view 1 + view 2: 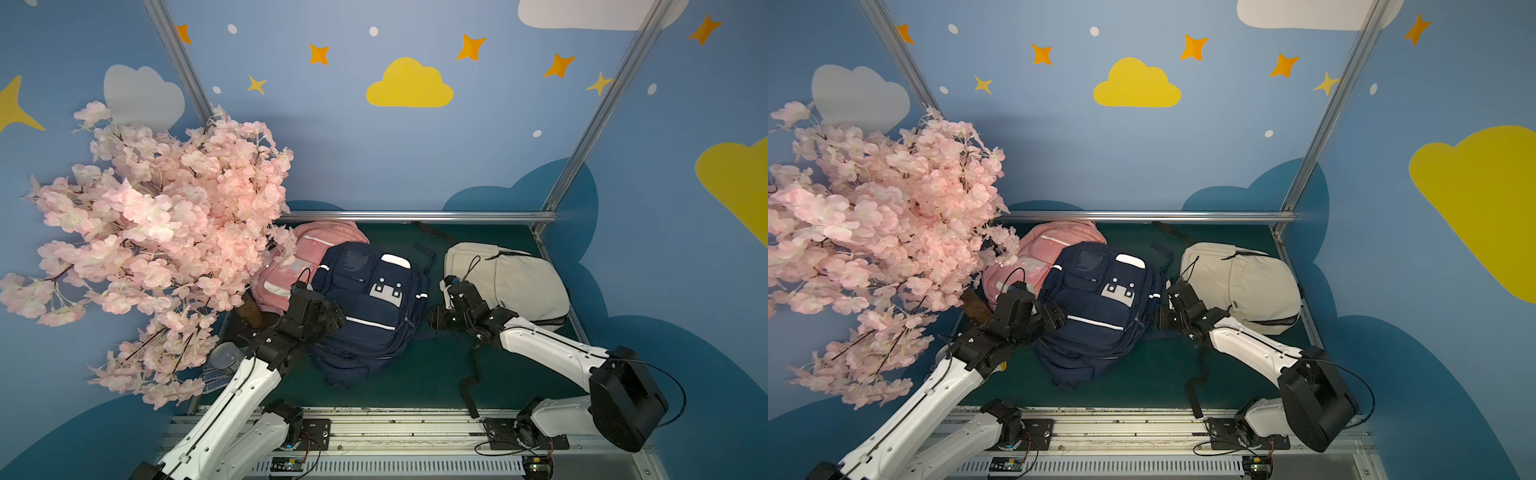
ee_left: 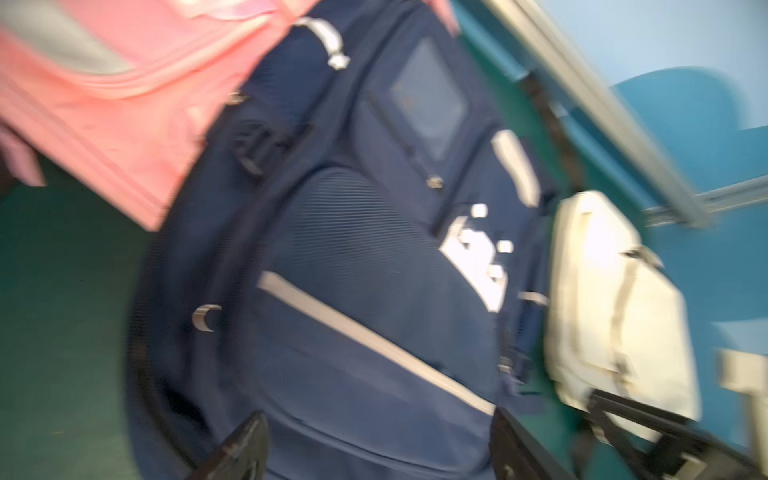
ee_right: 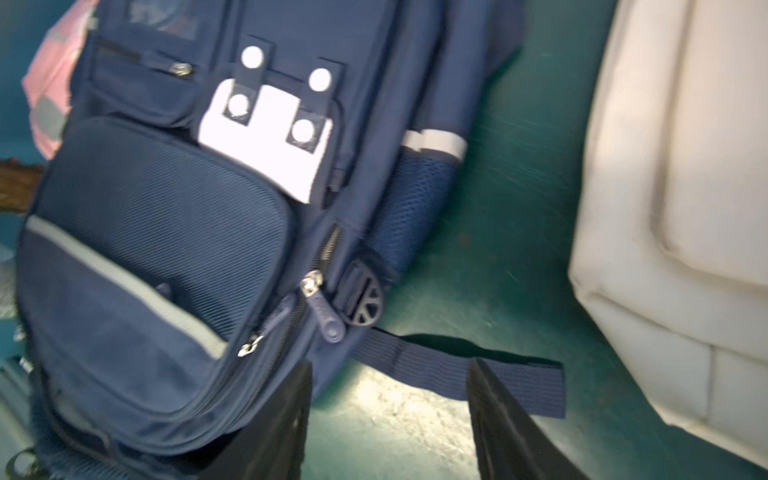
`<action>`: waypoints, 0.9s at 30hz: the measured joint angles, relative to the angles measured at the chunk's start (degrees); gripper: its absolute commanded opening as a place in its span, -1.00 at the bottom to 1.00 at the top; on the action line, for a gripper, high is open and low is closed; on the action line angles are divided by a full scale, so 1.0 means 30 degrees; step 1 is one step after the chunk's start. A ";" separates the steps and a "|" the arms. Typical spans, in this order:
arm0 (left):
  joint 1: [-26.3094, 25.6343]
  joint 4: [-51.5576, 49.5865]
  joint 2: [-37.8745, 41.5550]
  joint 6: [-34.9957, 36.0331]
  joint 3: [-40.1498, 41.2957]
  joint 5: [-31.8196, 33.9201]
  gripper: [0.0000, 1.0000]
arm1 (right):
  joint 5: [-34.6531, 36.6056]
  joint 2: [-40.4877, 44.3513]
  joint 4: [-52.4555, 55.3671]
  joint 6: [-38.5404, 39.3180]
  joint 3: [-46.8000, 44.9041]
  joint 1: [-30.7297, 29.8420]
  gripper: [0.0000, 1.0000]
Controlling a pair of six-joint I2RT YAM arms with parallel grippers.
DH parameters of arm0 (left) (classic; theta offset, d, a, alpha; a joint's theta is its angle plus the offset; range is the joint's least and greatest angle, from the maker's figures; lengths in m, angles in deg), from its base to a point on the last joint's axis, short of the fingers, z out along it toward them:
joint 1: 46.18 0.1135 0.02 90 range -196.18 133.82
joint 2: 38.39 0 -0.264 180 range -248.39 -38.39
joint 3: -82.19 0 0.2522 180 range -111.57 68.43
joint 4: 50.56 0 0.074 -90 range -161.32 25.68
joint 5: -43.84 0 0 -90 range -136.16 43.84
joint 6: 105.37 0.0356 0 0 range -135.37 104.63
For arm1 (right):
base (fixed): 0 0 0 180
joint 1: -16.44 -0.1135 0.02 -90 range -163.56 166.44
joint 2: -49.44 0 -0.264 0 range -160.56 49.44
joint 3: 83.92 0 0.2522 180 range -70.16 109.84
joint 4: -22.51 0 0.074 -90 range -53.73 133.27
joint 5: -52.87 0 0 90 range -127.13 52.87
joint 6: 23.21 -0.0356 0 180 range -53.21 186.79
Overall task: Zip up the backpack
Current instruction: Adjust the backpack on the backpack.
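I next need to turn the backpack for zipping, so I should grab the navy backpack's mesh strap beside the buckle with my right gripper, which leaves the zipper free.
A navy backpack (image 1: 370, 307) (image 1: 1100, 307) lies flat on the green mat, front up, in both top views. My left gripper (image 1: 330, 316) sits at its left edge. In the left wrist view it (image 2: 376, 419) is open, its jaws spread wide over the navy front panel (image 2: 353, 353), holding nothing. My right gripper (image 1: 434, 318) is at the pack's right edge. In the right wrist view it (image 3: 390, 368) is open over bare mat and a loose navy strap (image 3: 436, 370), just below a navy zipper pull (image 3: 330, 322) on its silver slider (image 3: 311, 282).
A pink backpack (image 1: 299, 257) lies half under the navy one at the back left. Close on the right is a cream backpack (image 1: 507, 282). Pink blossom branches (image 1: 158, 232) overhang the left arm. A metal rail (image 1: 415, 216) bounds the back. A black strap (image 1: 469, 386) trails toward the front edge.
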 measured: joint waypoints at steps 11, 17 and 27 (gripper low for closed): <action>0.4073 0.1501 -0.2667 0.1574 0.2499 -0.1027 0.76 | -0.1865 -0.4459 -0.0219 -0.0794 0.2973 0.0525 0.23; 0.4437 0.2637 -0.3075 0.1749 0.3184 -0.1880 0.33 | -0.2892 -0.6958 -0.0313 -0.0743 0.4000 0.1035 0.17; 0.4605 0.2747 -0.3796 0.1807 0.2463 -0.2433 -0.69 | -0.4153 -0.8007 -0.0474 -0.0124 0.4954 0.1151 -1.00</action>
